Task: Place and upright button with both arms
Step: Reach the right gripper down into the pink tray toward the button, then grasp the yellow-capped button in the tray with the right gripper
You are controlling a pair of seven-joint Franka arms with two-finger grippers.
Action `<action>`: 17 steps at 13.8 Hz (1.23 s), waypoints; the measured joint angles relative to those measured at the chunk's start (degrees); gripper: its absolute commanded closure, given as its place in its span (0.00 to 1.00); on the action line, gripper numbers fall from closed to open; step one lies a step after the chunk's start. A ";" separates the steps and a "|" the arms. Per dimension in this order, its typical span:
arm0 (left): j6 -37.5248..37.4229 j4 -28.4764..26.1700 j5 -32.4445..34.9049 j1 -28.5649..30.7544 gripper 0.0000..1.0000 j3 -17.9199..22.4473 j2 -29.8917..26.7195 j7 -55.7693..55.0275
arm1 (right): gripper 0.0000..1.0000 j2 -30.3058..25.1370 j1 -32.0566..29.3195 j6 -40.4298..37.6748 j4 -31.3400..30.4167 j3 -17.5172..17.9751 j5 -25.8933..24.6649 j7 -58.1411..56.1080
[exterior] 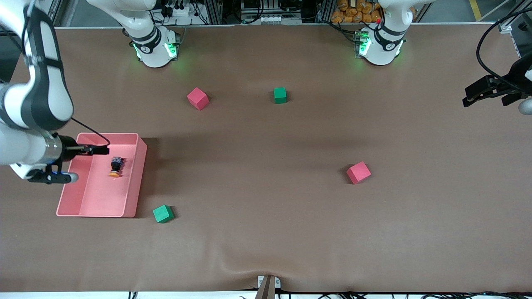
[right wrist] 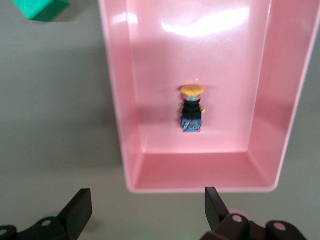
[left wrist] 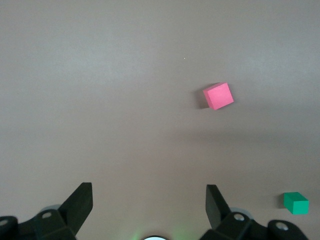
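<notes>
The button's orange cap has to stay free for standing the button upright. My right gripper needs to take the button by its black body next.
The button lies on its side in the pink tray, orange cap toward the front camera. The right wrist view shows it on the tray's floor. My right gripper is open and empty in the air by the tray's rim that is farther from the front camera; its open fingertips frame bare table just outside the tray wall. My left gripper is open and empty, held over the left arm's end of the table; in its own view its fingers are wide apart over bare table.
Two pink cubes and two green cubes lie scattered on the brown table. The left wrist view shows a pink cube and a green cube. A green cube shows beside the tray.
</notes>
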 measured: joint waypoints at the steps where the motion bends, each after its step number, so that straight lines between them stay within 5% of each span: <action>1: 0.00 0.08 0.01 0.03 0.00 0.02 0.00 0.00 | 0.00 1.69 -1.17 2.31 -0.60 -0.12 0.00 -2.01; 7: -3.41 0.55 0.03 0.34 0.00 0.44 -0.85 0.00 | 0.00 6.96 -3.59 20.42 -8.79 0.09 0.00 -5.61; 15: -6.32 0.51 0.02 0.25 0.00 0.10 -0.63 0.00 | 0.00 12.39 -3.64 30.36 -11.27 0.28 0.00 -5.65; 17: -6.30 0.87 0.03 0.23 0.00 0.02 -0.67 0.00 | 0.49 13.33 -3.70 31.17 -11.31 0.24 0.00 -5.71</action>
